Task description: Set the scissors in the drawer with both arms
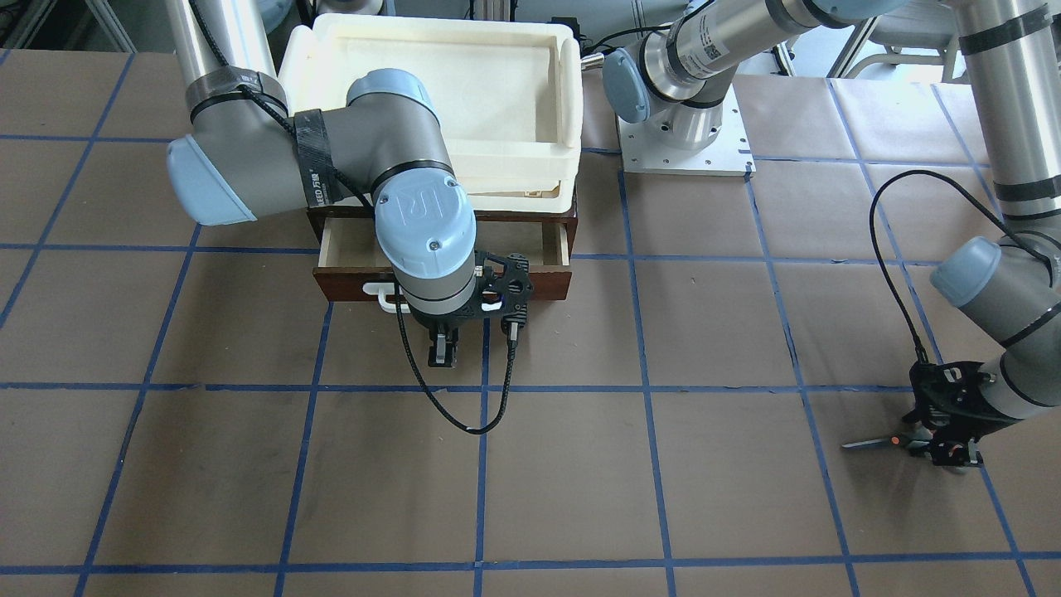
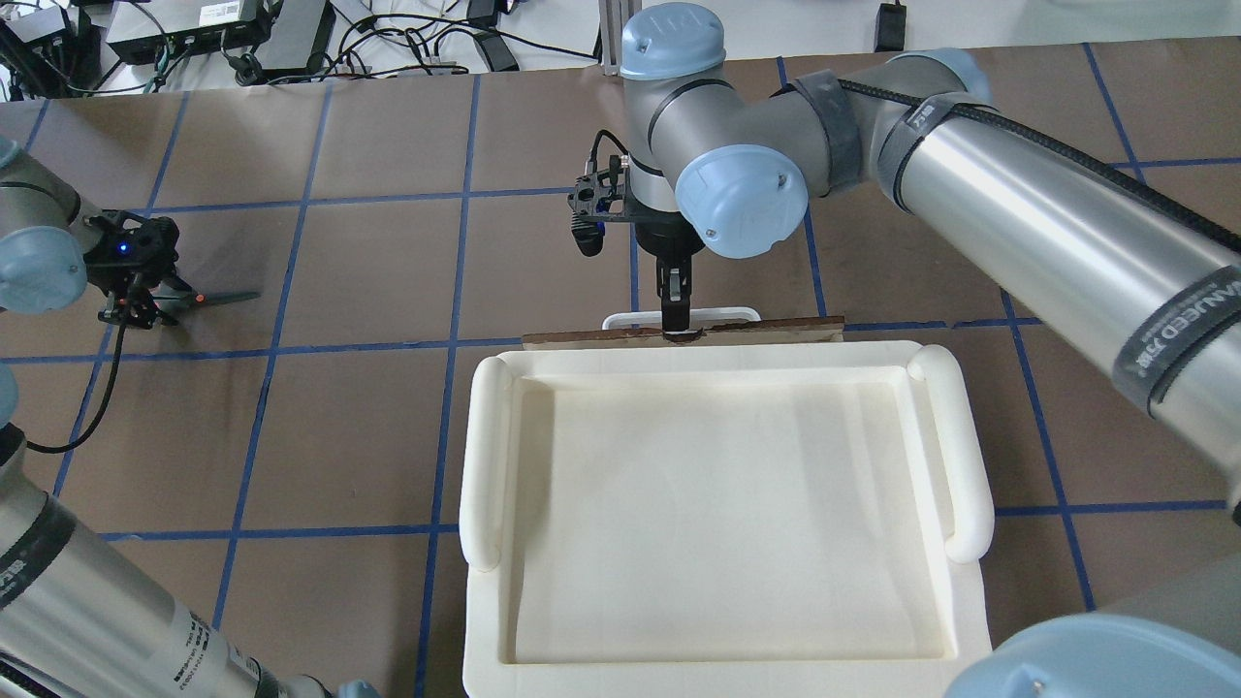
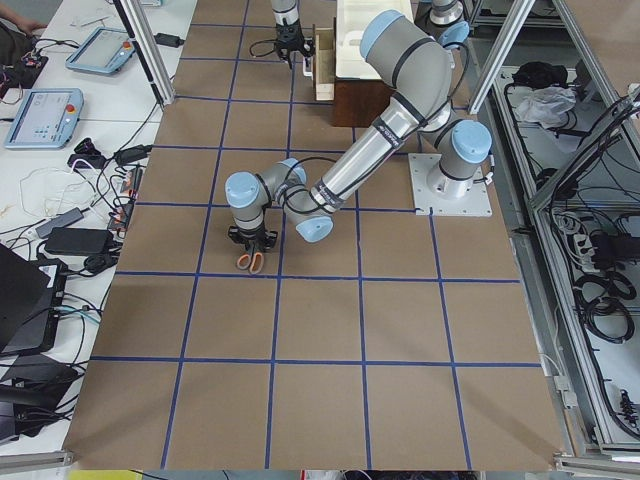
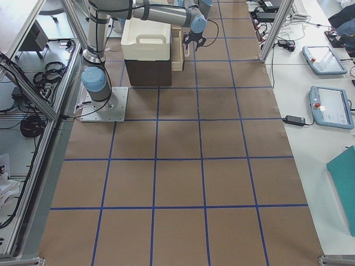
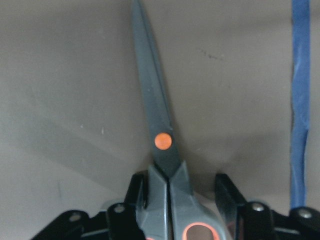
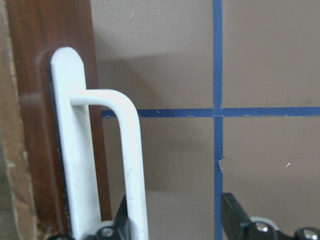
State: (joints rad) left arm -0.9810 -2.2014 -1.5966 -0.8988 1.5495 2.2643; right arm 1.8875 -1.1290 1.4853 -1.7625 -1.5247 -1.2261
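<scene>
The left gripper should next grab the scissors by the grey handles just behind the orange pivot, since the scissors' blades are pointed.
The scissors [image 1: 877, 444] lie on the brown table at my left, blades pointing toward the table's middle. In the left wrist view the scissors [image 5: 160, 125] show an orange pivot dot. My left gripper [image 1: 945, 452] is open and straddles the handles, with a gap beside one finger [image 5: 227, 197]. The dark-brown drawer [image 1: 530, 286] is pulled partly out, its pale inside showing. My right gripper [image 1: 442, 356] is open at the drawer's white bar handle [image 6: 127, 150]. The bar lies just inside one finger [image 6: 124, 220].
A cream-white foam tray [image 2: 485, 456] sits on top of the brown cabinet, above the drawer. A black cable [image 1: 464, 414] loops below the right wrist. The left arm's white base plate [image 1: 646, 157] stands beside the cabinet. Blue tape lines grid the table.
</scene>
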